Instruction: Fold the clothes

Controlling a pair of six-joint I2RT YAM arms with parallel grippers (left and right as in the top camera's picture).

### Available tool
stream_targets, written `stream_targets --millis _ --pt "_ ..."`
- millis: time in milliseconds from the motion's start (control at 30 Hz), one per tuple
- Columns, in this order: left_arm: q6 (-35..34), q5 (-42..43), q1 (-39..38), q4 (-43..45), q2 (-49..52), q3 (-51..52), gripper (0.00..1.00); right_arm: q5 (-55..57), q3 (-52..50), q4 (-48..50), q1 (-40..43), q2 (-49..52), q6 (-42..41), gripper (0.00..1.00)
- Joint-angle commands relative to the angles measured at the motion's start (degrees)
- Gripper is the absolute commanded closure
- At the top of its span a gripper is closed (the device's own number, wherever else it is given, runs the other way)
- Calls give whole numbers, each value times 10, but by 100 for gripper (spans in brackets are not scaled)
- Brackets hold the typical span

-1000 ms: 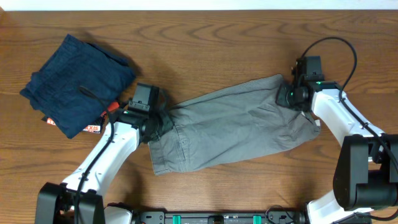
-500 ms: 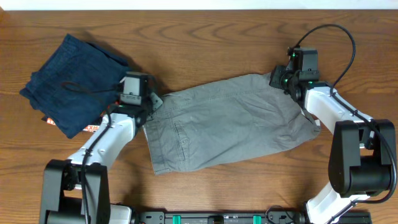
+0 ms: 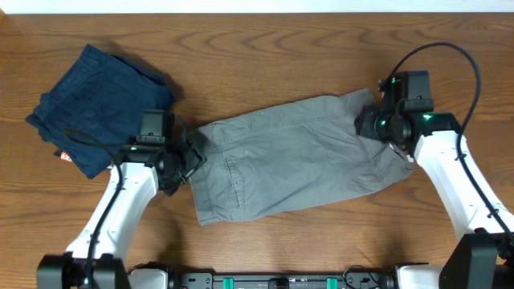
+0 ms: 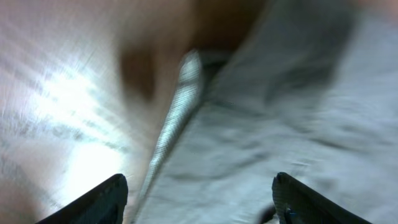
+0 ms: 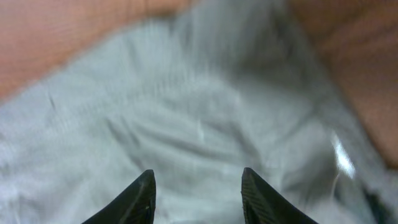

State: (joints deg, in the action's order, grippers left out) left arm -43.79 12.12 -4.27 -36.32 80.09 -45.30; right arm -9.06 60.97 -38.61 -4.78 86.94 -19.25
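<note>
The grey-olive trousers' (image 3: 297, 156) stitched edge at their end needs to be grabbed by my left gripper next. Then that end can be folded over the rest.
The grey-olive trousers (image 3: 297, 156), the clothes, lie folded in a long slanted band across the middle of the table. My left gripper (image 3: 190, 154) sits at their left end. In the left wrist view it (image 4: 199, 190) stands wide open over the cloth, and the trousers' stitched edge (image 4: 174, 118) runs between the fingers. My right gripper (image 3: 364, 123) is at the upper right corner of the trousers. In the right wrist view it (image 5: 198, 180) is open above wrinkled grey cloth (image 5: 186, 118), gripping nothing.
A dark navy folded garment (image 3: 100, 104) lies at the back left, with a red-and-white label (image 3: 64, 155) poking out below it. Bare brown wood table (image 3: 265, 48) surrounds the trousers. Black cables loop off both arms.
Both grippers have opened and let go of the trousers. The left gripper slid down and left off the corner; the right one drew back to the right. The trousers lie wider than a second ago.
</note>
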Motion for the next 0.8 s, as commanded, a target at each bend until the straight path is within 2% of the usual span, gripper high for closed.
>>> stream_targets --millis 0,233,400,533,567,600,633,767 --pt "-35 8 1 -7 37 32 23 -7 0 -33 -25 4 10 56" --pt "-45 52 -13 21 119 38 27 -32 0 -53 -76 5 22 57" --pt "-45 95 -43 41 158 38 38 -32 -2 -53 -113 15 21 57" --pt "-33 120 -54 55 159 38 62 -32 -4 -58 -129 40 20 58" --pt "-27 124 -53 60 158 38 75 -33 -4 -61 -132 49 19 58" --pt "-23 124 -51 63 157 38 81 -35 -4 -64 -135 57 19 59" --pt "-23 123 -49 63 156 36 92 -38 -4 -67 -138 65 19 59" --pt "10 126 -23 45 151 9 94 -60 -4 -68 -151 92 19 64"
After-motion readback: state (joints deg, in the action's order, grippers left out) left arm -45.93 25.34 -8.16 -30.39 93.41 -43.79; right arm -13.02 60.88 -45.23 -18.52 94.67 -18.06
